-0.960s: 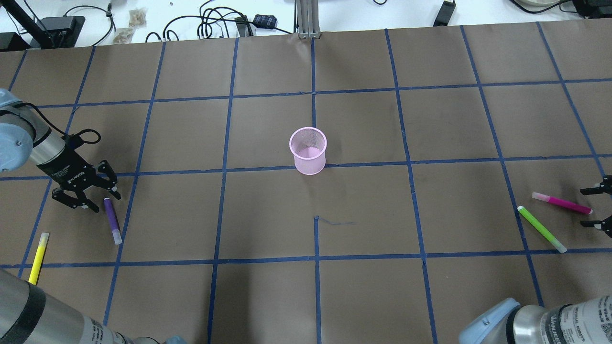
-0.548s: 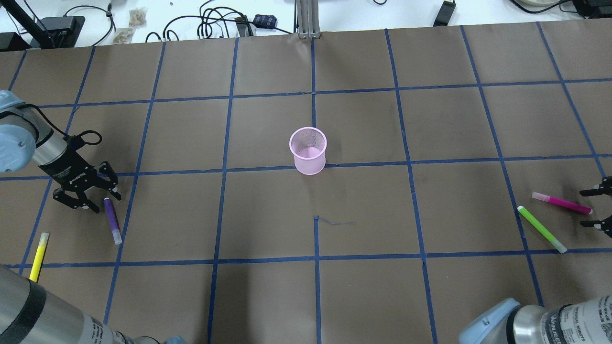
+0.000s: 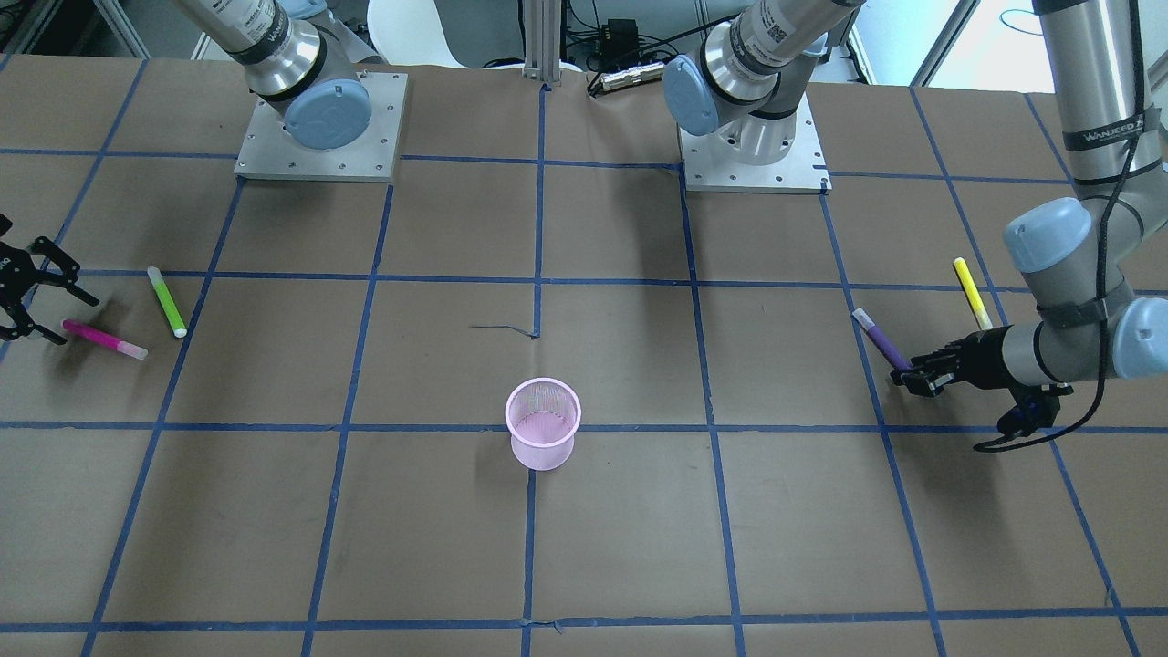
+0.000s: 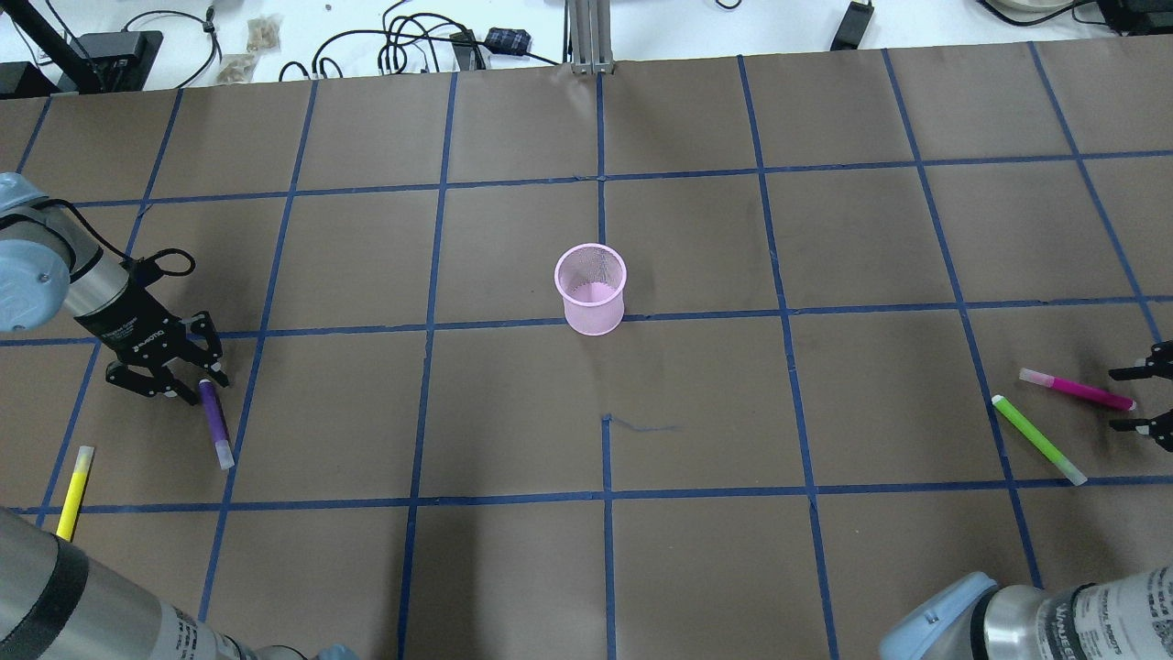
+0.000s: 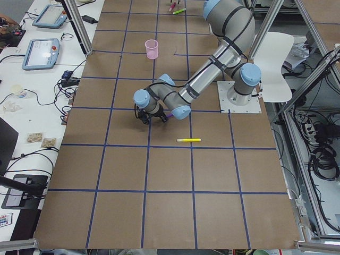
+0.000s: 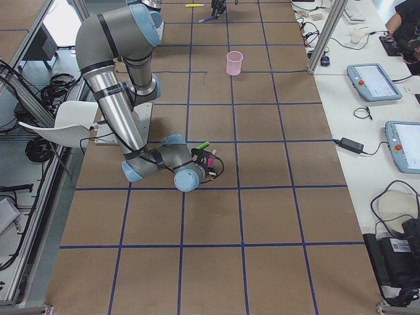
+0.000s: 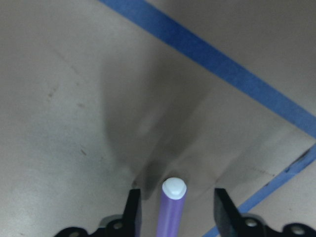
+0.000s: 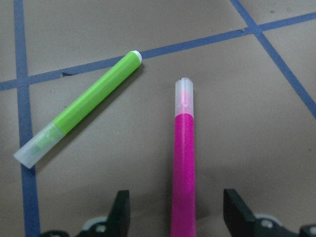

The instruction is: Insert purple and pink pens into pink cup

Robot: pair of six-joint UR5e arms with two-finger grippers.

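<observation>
The purple pen needs to drop into the pink cup, so next I need to grab the pen by its white-tipped end (image 7: 173, 195) with my left gripper.
The pink mesh cup (image 4: 590, 289) stands upright at the table's middle, also in the front view (image 3: 543, 422). The purple pen (image 4: 215, 423) lies flat at the left. My left gripper (image 4: 194, 385) is open and low over the pen's far end. In the left wrist view the purple pen (image 7: 170, 212) sits between the open fingers (image 7: 132, 212). The pink pen (image 4: 1077, 390) lies flat at the right. My right gripper (image 4: 1118, 400) is open at its outer end. In the right wrist view the pink pen (image 8: 183, 168) lies between the spread fingers (image 8: 121, 212).
A green pen (image 4: 1038, 439) lies just beside the pink pen, toward the table's middle. A yellow pen (image 4: 73, 493) lies near the front left, behind the left arm. Cables and boxes (image 4: 431, 46) line the far edge. Blue tape marks a grid on the brown table cover.
My left gripper has shifted slightly toward the purple pen and lower, now over its end. The right gripper has barely moved. The pens and the cup have not moved.
</observation>
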